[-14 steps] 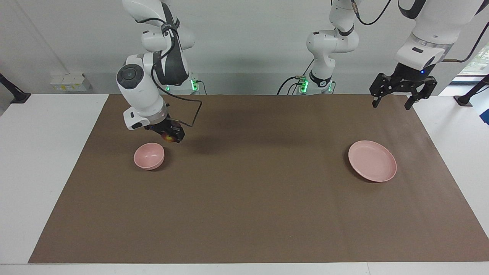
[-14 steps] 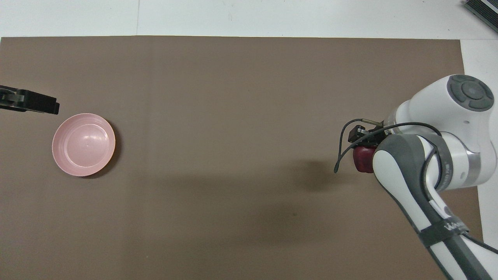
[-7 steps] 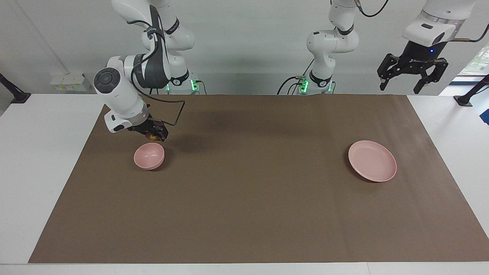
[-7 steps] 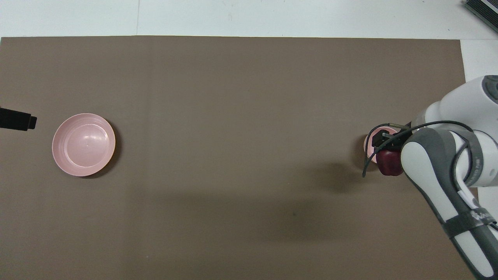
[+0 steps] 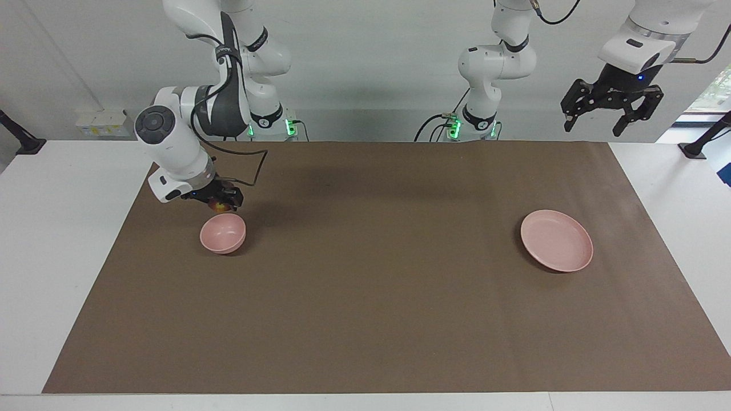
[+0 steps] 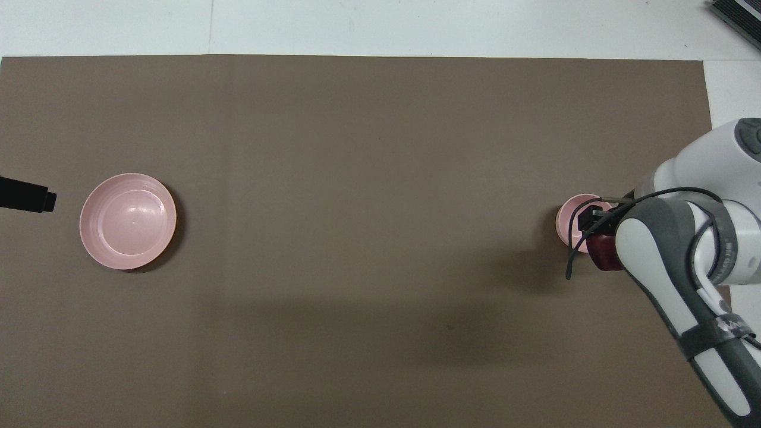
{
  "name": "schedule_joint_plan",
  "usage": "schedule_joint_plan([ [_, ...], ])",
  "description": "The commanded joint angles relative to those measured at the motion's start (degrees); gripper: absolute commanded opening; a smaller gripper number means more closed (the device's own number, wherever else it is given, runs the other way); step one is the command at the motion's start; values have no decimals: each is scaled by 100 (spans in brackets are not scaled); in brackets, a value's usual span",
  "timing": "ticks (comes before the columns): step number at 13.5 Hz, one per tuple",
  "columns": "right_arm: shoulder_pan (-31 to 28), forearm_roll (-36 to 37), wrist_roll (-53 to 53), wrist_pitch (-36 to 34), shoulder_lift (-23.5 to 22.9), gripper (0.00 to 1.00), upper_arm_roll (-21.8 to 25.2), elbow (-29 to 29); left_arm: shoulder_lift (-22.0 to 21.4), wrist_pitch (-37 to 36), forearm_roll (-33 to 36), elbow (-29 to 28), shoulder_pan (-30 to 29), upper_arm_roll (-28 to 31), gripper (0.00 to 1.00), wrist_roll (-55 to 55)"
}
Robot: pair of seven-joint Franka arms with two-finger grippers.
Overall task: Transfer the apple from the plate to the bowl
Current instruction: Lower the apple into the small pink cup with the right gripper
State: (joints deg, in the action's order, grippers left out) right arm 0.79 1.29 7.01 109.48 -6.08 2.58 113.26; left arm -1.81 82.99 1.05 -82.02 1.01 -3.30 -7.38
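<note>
My right gripper keeps hold of the dark red apple (image 6: 604,252) and should lower it about 6 cm and move it about 5 cm across, toward the middle of the small pink bowl, until the apple is inside the bowl's rim. The apple is still across that rim, so it's too early to let go.
The dark red apple (image 5: 219,205) (image 6: 604,252) hangs in the air, my right gripper (image 5: 223,201) (image 6: 597,235) shut on it. It is just above the small pink bowl (image 5: 223,233) (image 6: 571,221), over the rim that is nearer to the robots. The bowl sits toward the right arm's end of the table with nothing in it. The wide pink plate (image 5: 556,240) (image 6: 128,220) lies bare toward the left arm's end. My left gripper (image 5: 611,116) waits open, raised high; only one tip (image 6: 27,197) shows from overhead beside the plate.
A brown mat (image 5: 377,297) covers most of the white table (image 5: 63,228). The right arm's black gripper and the apple (image 6: 689,261) hide part of the bowl from overhead. A cable (image 5: 251,171) loops off the right wrist.
The right gripper has carried the apple toward the right arm's end of the table, to over the bowl's rim. The left gripper has risen and drawn away from the plate.
</note>
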Motion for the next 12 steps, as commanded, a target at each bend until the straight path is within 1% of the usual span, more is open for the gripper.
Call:
schedule_joint_plan([
  [1,-167,99,-86,519,-287,0,-64,-84,-162,-46,35,-174,-40,5,100,262],
  [3,-158,82,115,732,-568,0,-73,-478,-162,-46,35,-174,-57,5,100,272],
  [4,-115,56,204,880,-717,0,-82,-550,-153,-29,35,-165,-127,5,100,246],
  [5,-106,55,213,1073,-771,0,-82,-472,-153,-20,35,-156,-127,-4,100,237],
  [8,-79,3,248,1189,-912,0,-82,-436,-153,-37,27,-156,-145,5,100,237],
  [9,-70,3,231,1189,-912,5,-82,-358,-153,-29,27,-156,-145,5,100,237],
  [10,-114,11,83,1224,-904,20,-82,-218,-153,-29,27,-156,-145,-4,100,237],
  [12,-106,11,64,1207,-877,58,-82,-190,-153,-29,27,-156,-145,-4,100,237],
])
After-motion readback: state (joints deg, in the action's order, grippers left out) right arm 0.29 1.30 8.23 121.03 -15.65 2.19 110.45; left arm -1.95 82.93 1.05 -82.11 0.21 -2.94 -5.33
